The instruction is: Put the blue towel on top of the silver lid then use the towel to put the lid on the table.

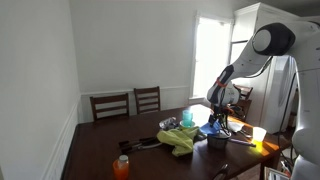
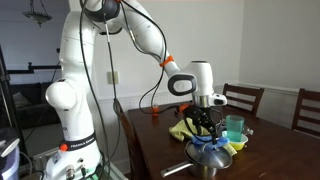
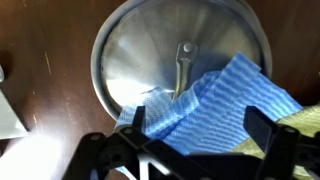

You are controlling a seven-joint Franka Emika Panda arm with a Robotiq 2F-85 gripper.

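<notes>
My open fingers are on either side of the blue towel (image 1: 214, 129) but above its folds, so my gripper lowers next before it closes.
The silver lid (image 3: 140, 55) is round with a small centre handle and fills the top of the wrist view. The blue towel (image 3: 215, 95) lies crumpled over its lower right part and reaches the handle. My gripper (image 3: 198, 128) hangs just above the towel, its two black fingers spread wide on either side of it, open. In both exterior views the gripper (image 1: 218, 118) (image 2: 207, 125) points down over the towel (image 1: 214, 129) (image 2: 216, 146), which rests on the lid (image 2: 203, 158) of a pot.
A yellow-green cloth (image 1: 180, 141) (image 2: 185, 130) lies beside the pot on the dark wooden table (image 1: 100, 145). A teal cup (image 1: 187, 118) (image 2: 235, 127), an orange bottle (image 1: 121, 167) and two chairs (image 1: 128, 103) are nearby. A white object (image 3: 10, 112) sits left of the lid.
</notes>
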